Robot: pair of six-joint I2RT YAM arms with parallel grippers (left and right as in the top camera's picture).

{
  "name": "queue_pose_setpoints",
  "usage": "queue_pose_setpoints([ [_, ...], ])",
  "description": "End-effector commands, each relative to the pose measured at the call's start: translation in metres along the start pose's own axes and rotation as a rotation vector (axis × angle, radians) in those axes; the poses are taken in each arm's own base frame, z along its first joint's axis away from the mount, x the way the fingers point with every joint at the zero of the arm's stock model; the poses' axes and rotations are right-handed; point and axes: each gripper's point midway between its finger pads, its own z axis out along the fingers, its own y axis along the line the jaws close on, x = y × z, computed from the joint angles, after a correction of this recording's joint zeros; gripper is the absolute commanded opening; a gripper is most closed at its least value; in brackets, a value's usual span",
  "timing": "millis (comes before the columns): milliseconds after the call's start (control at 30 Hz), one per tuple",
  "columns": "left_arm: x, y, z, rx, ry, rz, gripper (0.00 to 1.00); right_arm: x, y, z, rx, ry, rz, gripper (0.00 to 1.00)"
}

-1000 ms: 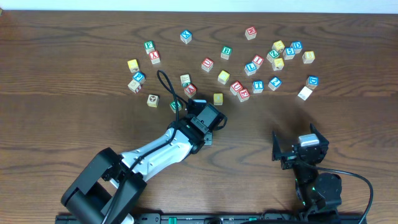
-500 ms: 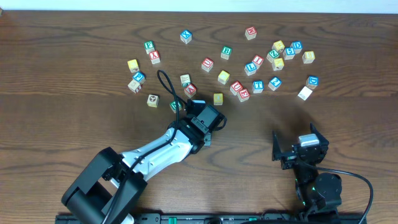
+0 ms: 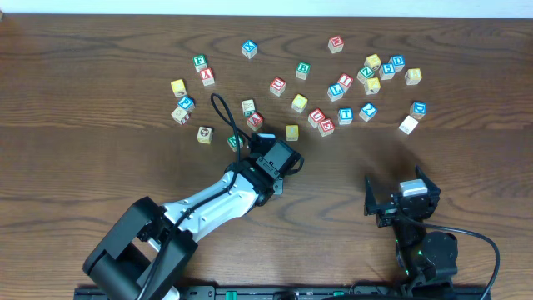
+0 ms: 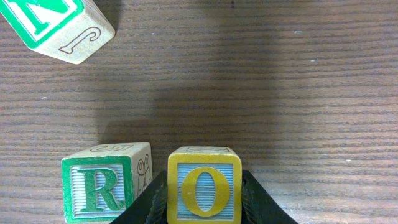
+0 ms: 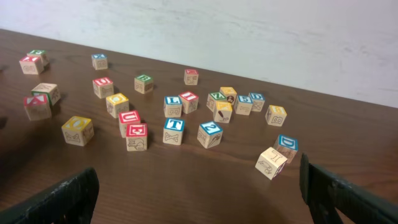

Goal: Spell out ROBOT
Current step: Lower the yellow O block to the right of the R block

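The robot's left gripper needs to open now: the yellow O block (image 4: 204, 186) is on the flat table, so it would stay there, close beside the green R block.
In the left wrist view my left gripper (image 4: 204, 202) is shut on a yellow O block (image 4: 204, 186), which rests on the table. A green R block (image 4: 106, 183) stands close beside it on the left, with a narrow gap between them. A green N block (image 4: 53, 25) lies tilted at the top left. In the overhead view the left gripper (image 3: 275, 158) sits mid-table and hides both blocks. A green B block (image 3: 303, 70) and a blue T block (image 3: 346, 116) lie among the scattered blocks. My right gripper (image 3: 401, 198) is open and empty, also in its wrist view (image 5: 199, 199).
Several letter blocks are scattered across the far half of the table (image 3: 100, 175), from a left cluster (image 3: 185, 103) to a right cluster (image 3: 372, 73). A pale block (image 5: 272, 163) lies nearest the right gripper. A black cable (image 3: 223, 112) loops over the left arm.
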Motion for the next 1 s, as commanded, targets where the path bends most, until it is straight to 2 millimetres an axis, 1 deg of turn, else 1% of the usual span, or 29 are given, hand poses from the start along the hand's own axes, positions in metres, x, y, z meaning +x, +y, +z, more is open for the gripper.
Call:
queue_pose_setpoints([
  [0, 0.0033, 0.0067, 0.0063, -0.033, 0.002, 0.022, 0.09, 0.002, -0.0011, 0.0001, 0.004, 0.007, -0.01, 0.99],
  [200, 0.0038, 0.0069, 0.007, -0.035, 0.004, 0.023, 0.09, 0.002, -0.0011, 0.0001, 0.004, 0.007, -0.01, 0.99],
  [233, 0.0039, 0.0069, 0.0071, -0.035, 0.005, 0.023, 0.13, 0.002, -0.0011, 0.0001, 0.004, 0.007, -0.01, 0.99],
  [333, 0.0039, 0.0069, 0.0071, -0.035, 0.005, 0.023, 0.17, 0.002, -0.0011, 0.0001, 0.004, 0.007, -0.01, 0.99],
  [367, 0.0039, 0.0069, 0.0071, -0.035, 0.005, 0.023, 0.22, 0.002, -0.0011, 0.0001, 0.004, 0.007, -0.01, 0.99],
  [400, 0.0039, 0.0069, 0.0071, -0.035, 0.005, 0.023, 0.25, 0.002, -0.0011, 0.0001, 0.004, 0.007, -0.01, 0.99],
  [467, 0.0039, 0.0069, 0.0071, -0.035, 0.005, 0.023, 0.29, 0.002, -0.0011, 0.0001, 0.004, 0.007, -0.01, 0.99],
  [633, 0.0039, 0.0069, 0.0071, -0.035, 0.005, 0.023, 0.43, 0.002, -0.0011, 0.0001, 0.004, 0.007, -0.01, 0.99],
  [733, 0.0039, 0.0069, 0.0071, -0.035, 0.005, 0.023, 0.45, 0.002, -0.0011, 0.0001, 0.004, 0.007, -0.01, 0.99],
  [967, 0.0039, 0.0069, 0.0071, -0.035, 0.005, 0.023, 0.44, 0.002, -0.0011, 0.0001, 0.004, 0.007, -0.01, 0.99],
])
